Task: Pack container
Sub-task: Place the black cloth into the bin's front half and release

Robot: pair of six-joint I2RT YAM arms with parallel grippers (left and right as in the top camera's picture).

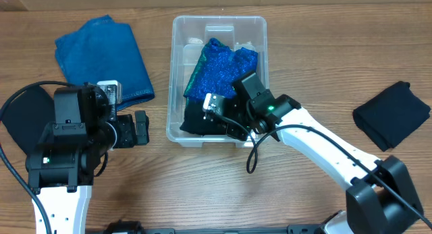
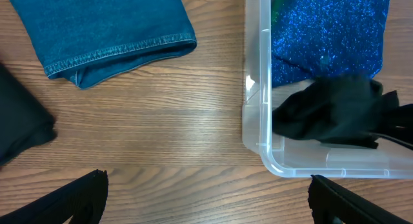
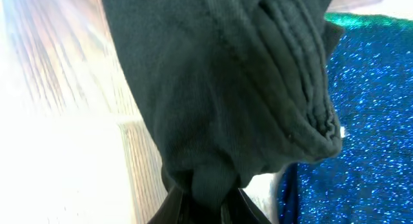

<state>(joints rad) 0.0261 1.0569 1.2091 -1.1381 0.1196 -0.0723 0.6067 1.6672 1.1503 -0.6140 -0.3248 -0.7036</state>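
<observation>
The black garment's lower edge is inside the container's near side, beside the sparkly blue cloth. My right gripper needs to release the garment.
The clear container stands at the table's middle; its near corner shows in the left wrist view. Inside lies a sparkly blue cloth, also in the left wrist view and the right wrist view. My right gripper is inside the container's near end, shut on a black garment, which fills the right wrist view and hangs bunched between the fingers. My left gripper is open and empty over bare table left of the container.
A folded blue denim piece lies at the back left, also in the left wrist view. A folded black cloth lies at the right. A black item lies at the far left, under my left arm.
</observation>
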